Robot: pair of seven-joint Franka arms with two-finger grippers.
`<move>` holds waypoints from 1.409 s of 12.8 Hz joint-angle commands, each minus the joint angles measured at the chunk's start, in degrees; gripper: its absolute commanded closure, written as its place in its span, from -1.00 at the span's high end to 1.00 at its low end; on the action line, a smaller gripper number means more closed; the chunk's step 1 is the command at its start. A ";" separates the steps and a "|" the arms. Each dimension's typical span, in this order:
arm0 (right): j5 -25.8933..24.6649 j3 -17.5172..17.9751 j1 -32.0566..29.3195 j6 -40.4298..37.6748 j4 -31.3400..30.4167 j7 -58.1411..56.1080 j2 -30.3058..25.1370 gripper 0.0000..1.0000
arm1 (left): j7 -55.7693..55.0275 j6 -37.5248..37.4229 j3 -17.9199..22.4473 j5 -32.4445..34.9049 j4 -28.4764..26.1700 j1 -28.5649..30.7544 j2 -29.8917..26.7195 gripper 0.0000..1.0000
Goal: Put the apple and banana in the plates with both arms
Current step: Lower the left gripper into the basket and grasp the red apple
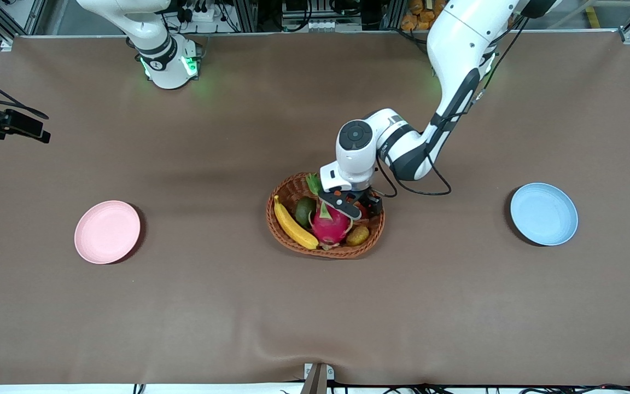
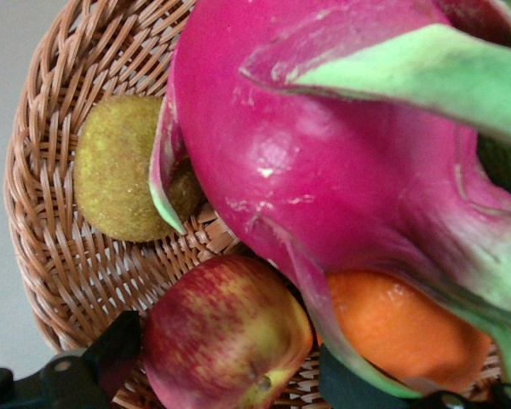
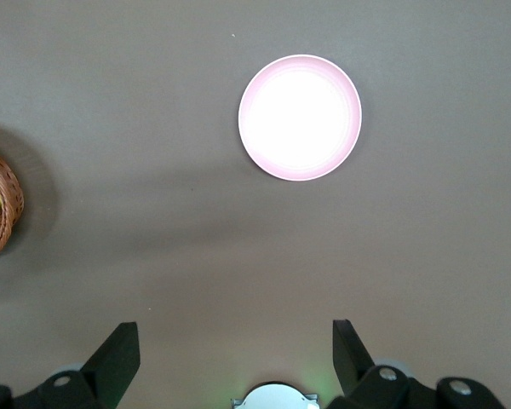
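My left gripper takes hold of the red and yellow apple by its rounded body (image 2: 223, 328) next, to put it in a plate.
The red and yellow apple (image 2: 226, 332) lies in the wicker basket (image 1: 287, 191), beside a dragon fruit. My left gripper (image 2: 230, 358) is down in the basket, open, with one finger on each side of the apple. In the front view this gripper (image 1: 356, 207) hides most of the apple. The banana (image 1: 294, 224) lies along the basket's edge toward the right arm's end. The pink plate (image 1: 107, 231) sits toward the right arm's end of the table and the blue plate (image 1: 543, 213) toward the left arm's end. My right gripper (image 3: 236, 341) waits open, high above bare table, looking down on the pink plate (image 3: 300, 117).
The basket also holds a magenta dragon fruit (image 1: 330, 225), a kiwi (image 1: 357, 235), an avocado (image 1: 304, 210) and an orange (image 2: 404, 328) pressed against the apple. My right gripper sticks in over the table edge at the right arm's end.
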 commanded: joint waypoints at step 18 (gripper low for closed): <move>0.91 0.31 -0.62 0.29 -0.09 0.15 0.30 1.00 | 2.44 -17.92 -0.04 -9.65 1.82 3.82 -13.48 -0.33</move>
